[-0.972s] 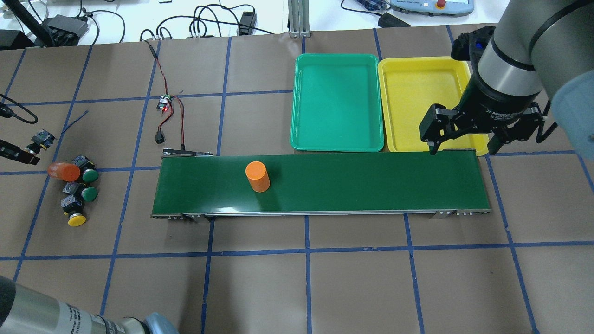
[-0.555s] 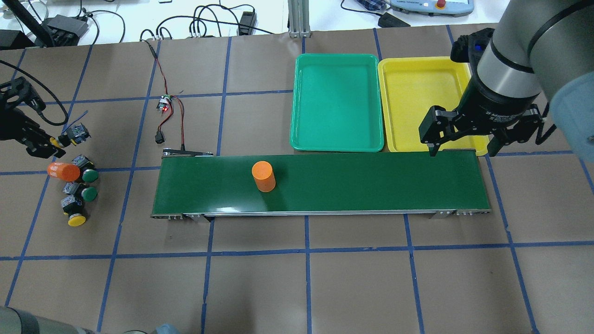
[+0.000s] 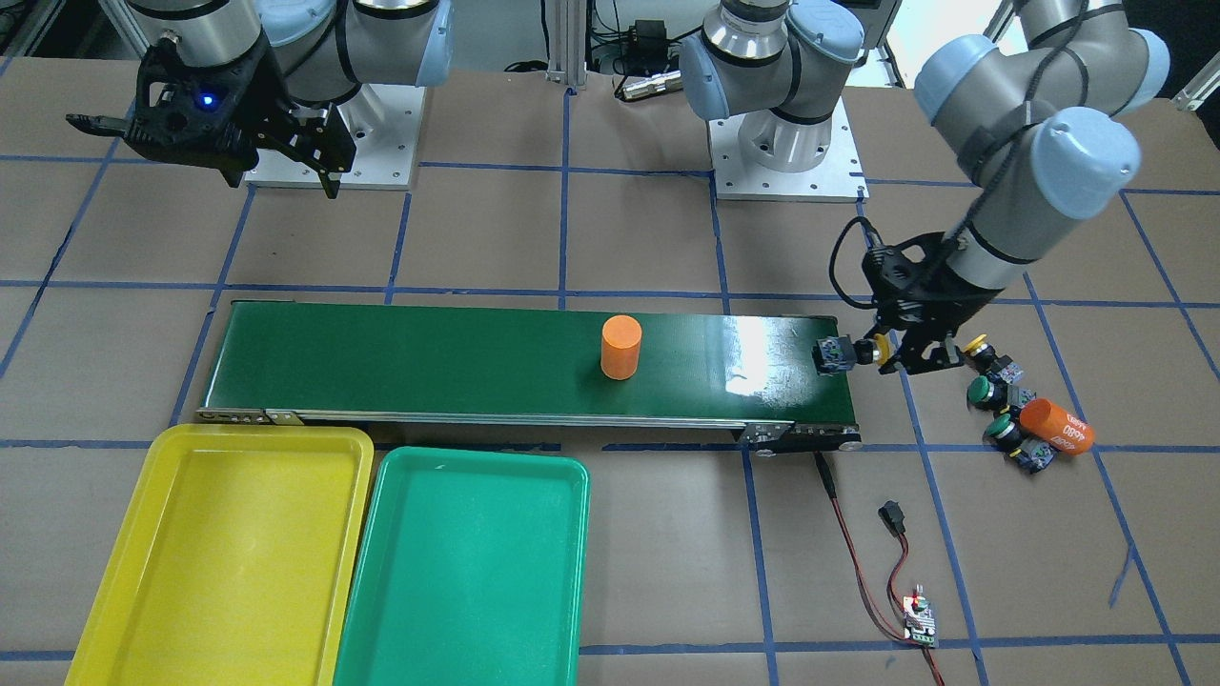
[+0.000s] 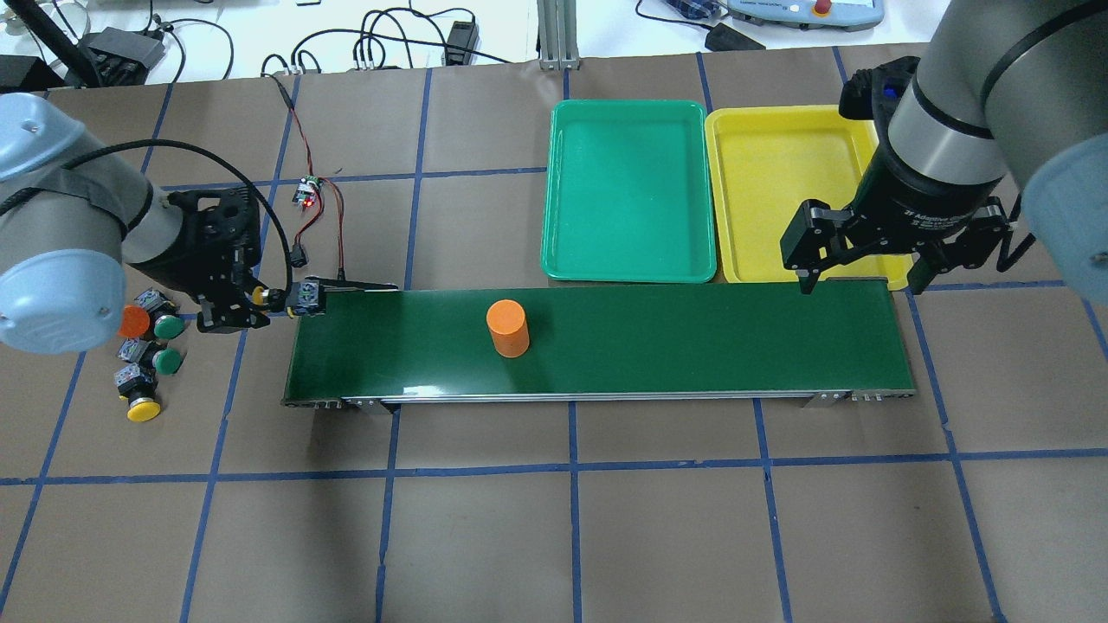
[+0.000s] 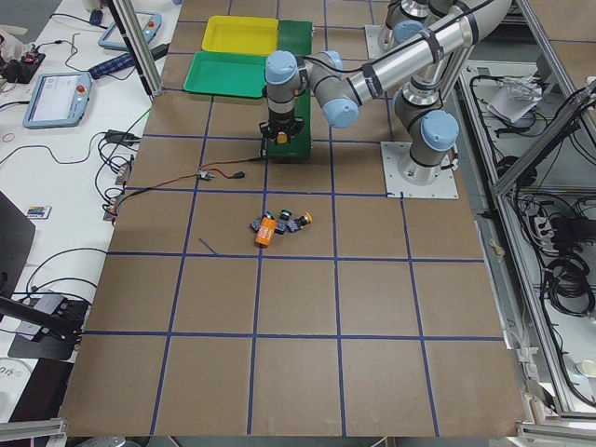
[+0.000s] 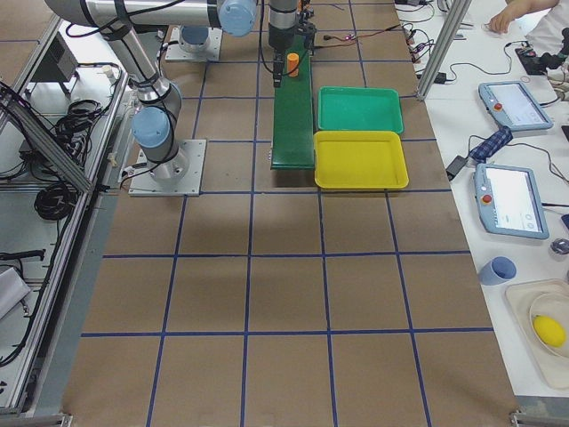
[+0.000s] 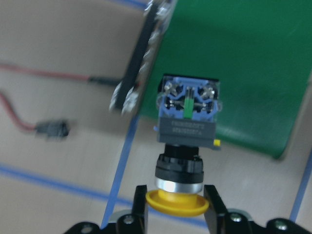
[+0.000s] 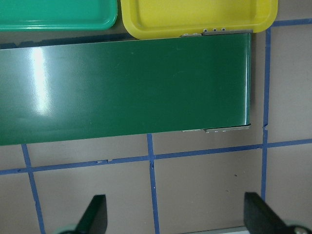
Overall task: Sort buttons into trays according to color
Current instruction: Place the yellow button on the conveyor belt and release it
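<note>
My left gripper should move the button further over the belt before it opens, because the yellow cap is hanging outside the green belt's end edge.
My left gripper (image 4: 260, 299) is shut on the yellow cap of a button (image 4: 307, 297) and holds it sideways at the left end of the belt. In the left wrist view the button's grey-blue body (image 7: 187, 117) points away over the belt's edge. Two green buttons (image 4: 169, 327) (image 4: 167, 362) and one yellow button (image 4: 143, 411) lie in a cluster on the table to the left. The green tray (image 4: 628, 190) and the yellow tray (image 4: 779, 190) stand behind the belt, both empty. My right gripper (image 4: 861, 281) is open and empty above the belt's right end.
A long dark-green conveyor belt (image 4: 692, 337) crosses the middle and carries an upright orange cylinder (image 4: 507, 327). A second orange cylinder (image 3: 1053, 426) lies among the buttons. A small circuit board with red and black wires (image 4: 305, 192) lies behind the belt's left end.
My left gripper has carried the yellow button rightward from the table's left edge to the belt's left end. The orange cylinder on the belt has moved right. The right arm has barely moved.
</note>
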Available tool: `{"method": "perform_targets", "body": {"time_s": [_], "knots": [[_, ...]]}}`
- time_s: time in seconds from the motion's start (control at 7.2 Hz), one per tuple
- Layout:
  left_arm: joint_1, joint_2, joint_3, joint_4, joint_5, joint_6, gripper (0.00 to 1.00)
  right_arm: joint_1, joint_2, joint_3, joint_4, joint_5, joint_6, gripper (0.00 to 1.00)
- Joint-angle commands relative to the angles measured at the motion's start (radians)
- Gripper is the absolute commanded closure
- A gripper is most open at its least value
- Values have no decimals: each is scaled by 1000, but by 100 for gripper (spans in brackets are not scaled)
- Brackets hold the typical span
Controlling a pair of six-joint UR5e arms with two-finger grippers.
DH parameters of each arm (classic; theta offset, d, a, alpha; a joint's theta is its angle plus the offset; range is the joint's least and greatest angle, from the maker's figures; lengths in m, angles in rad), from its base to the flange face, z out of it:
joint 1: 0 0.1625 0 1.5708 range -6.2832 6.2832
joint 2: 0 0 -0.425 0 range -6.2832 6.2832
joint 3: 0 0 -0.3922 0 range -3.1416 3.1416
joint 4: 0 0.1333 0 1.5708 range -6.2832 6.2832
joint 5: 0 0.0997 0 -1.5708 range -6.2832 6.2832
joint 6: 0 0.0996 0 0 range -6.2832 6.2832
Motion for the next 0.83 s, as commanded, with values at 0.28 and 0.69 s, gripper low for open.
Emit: {"method": "perform_targets", "body": {"time_s": [0.28,0.69], "knots": [[-167,-10,-115,247,-8,0,98,0,0,5,-1,0,0,0],[-172,-5,-160,256,-3,-11,8,0,2,5,1,0,0,0]]}}
